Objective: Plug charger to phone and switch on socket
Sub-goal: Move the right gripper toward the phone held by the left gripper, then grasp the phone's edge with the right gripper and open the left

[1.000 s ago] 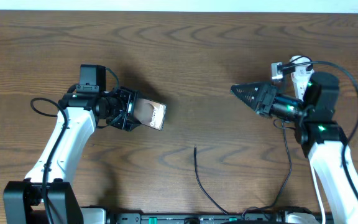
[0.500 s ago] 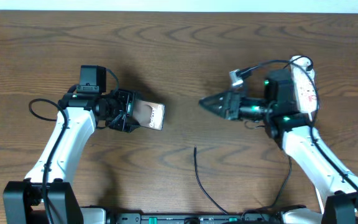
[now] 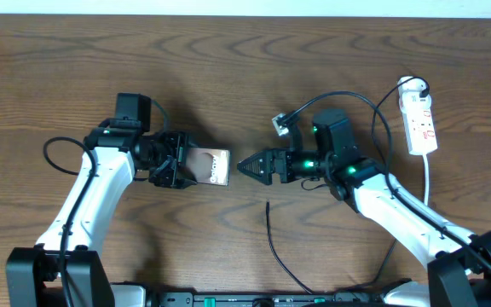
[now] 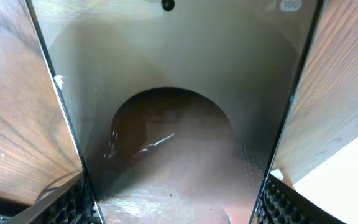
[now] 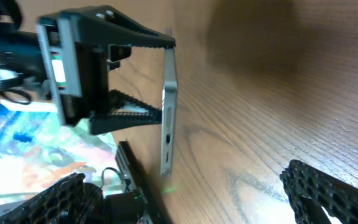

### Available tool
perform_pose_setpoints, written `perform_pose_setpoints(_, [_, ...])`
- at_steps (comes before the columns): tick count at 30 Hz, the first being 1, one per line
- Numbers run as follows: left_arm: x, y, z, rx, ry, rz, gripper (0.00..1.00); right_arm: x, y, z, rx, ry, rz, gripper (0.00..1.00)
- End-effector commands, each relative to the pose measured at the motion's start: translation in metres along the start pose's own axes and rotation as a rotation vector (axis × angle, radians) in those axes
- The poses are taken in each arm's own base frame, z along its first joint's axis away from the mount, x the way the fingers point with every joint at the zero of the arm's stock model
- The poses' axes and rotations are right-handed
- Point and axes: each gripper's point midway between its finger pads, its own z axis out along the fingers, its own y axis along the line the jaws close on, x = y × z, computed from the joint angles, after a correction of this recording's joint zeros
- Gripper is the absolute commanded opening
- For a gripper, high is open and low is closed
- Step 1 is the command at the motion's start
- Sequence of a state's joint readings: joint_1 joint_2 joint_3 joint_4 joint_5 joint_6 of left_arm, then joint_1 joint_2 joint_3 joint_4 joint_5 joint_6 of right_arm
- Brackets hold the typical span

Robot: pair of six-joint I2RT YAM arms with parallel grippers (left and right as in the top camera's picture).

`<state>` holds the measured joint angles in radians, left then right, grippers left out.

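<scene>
My right gripper should next pinch the phone's loose end [image 3: 220,167] across its flat sides. The opposite end of the phone stays for my left gripper.
My left gripper [image 3: 180,164] is shut on the phone [image 3: 210,167] and holds it flat above the table, its free end pointing right. In the left wrist view the glossy phone face [image 4: 173,93] fills the frame between my jaw pads [image 4: 176,202]. My right gripper [image 3: 244,165] is open and empty, its tips just right of the phone's free end. In the right wrist view the phone's end edge with its port [image 5: 168,124] faces my open fingers [image 5: 185,183]. The charger [image 3: 273,243] lies on the table below the gap, tip up. The socket [image 3: 420,124] lies at far right.
The socket's white cord [image 3: 429,183] runs down the right side. A thick black arm cable [image 3: 356,107] loops above my right arm. The table's front edge with a black rail [image 3: 254,298] is near the charger's lower end.
My right arm has swung left from beside the socket to just in front of the phone's free end. My left gripper has shifted the phone slightly right and down.
</scene>
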<state>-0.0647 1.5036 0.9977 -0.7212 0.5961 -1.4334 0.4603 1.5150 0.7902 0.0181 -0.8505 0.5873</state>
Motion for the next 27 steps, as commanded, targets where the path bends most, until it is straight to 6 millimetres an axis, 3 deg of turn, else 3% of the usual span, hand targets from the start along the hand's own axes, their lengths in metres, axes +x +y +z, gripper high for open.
perform_pose_setpoints(1, [0.017,-0.002,-0.002,0.011,0.039,0.007,0.08,-0.002,0.001,0.008,0.019,-0.006,-0.04,0.99])
perform_pose_setpoints(11, [0.04,0.004,0.007,-0.027,0.077,0.006,0.08,-0.001,0.003,0.016,0.048,-0.017,-0.045,0.99])
perform_pose_setpoints(27, [0.079,-0.007,0.017,0.009,0.167,0.047,0.07,0.004,0.006,0.021,0.059,-0.012,-0.03,0.96])
